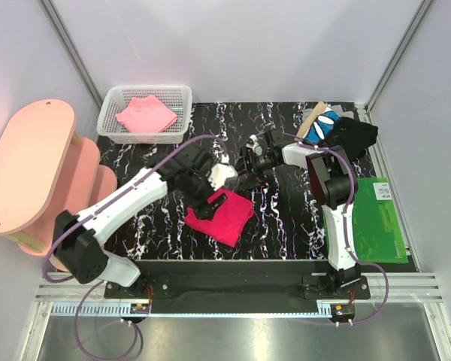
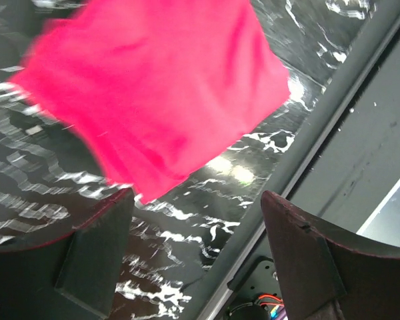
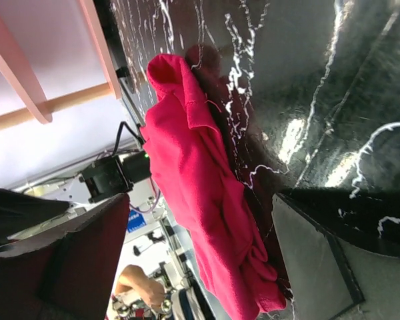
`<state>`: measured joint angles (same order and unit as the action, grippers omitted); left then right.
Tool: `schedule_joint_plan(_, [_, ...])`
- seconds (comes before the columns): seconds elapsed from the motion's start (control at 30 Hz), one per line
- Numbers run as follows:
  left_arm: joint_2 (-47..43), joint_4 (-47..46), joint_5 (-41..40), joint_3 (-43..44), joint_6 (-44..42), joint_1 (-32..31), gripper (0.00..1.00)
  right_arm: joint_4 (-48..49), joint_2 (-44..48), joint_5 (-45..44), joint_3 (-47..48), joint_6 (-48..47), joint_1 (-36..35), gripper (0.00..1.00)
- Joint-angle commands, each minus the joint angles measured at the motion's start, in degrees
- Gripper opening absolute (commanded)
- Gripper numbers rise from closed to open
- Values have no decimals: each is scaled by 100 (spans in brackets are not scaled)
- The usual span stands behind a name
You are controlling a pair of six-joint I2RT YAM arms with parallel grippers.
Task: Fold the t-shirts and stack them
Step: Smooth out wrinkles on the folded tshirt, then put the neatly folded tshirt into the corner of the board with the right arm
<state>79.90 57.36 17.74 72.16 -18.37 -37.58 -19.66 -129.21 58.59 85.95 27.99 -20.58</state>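
Observation:
Next, the right gripper grabs the crimson-red t-shirt by the edge facing that gripper, layers together, to lay it folded on the stack.
A crimson-red t-shirt (image 1: 222,216) lies roughly folded on the black marbled table, and shows in the left wrist view (image 2: 160,93) and the right wrist view (image 3: 200,200). My left gripper (image 1: 214,198) hovers over its far left edge, open and empty (image 2: 197,203). My right gripper (image 1: 248,162) is open just behind the shirt, which lies ahead of its jaws (image 3: 200,207). A pink t-shirt (image 1: 146,114) lies in the white basket (image 1: 182,94). A black shirt (image 1: 353,134) and a blue one with white marks (image 1: 323,125) sit at the back right.
A pink stool (image 1: 30,162) stands at the left. A flat green mat (image 1: 377,218) lies at the right by the right arm. The table's front rail (image 2: 320,140) runs close to the shirt's near edge. White walls enclose the table.

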Motion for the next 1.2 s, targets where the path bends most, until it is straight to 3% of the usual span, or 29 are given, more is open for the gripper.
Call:
schedule_joint_plan(0.0, [438, -480, 10, -272, 79, -302, 80, -135, -245, -76, -34, -557, -52, 96])
schedule_joint_plan(0.23, [939, -849, 10, -492, -79, -750, 79, -196, -175, -189, -412, -672, -218, 94])
schedule_joint_plan(0.57, [1353, -1684, -192, -1203, -352, -777, 75, -433, 9, -339, -817, -891, -631, 92])
schedule_joint_plan(0.73, [1335, -1842, -122, -1459, -334, -768, 66, -565, 115, -427, -975, -918, -842, 91])
schedule_joint_plan(1.1, [1221, -2142, -69, -1696, -360, -504, 64, -574, 159, -515, -1371, -830, -1616, 82])
schedule_joint_plan(1.17, [1160, -2124, -95, -1679, -378, -496, 64, -565, 89, -524, -1362, -795, -1730, 76])
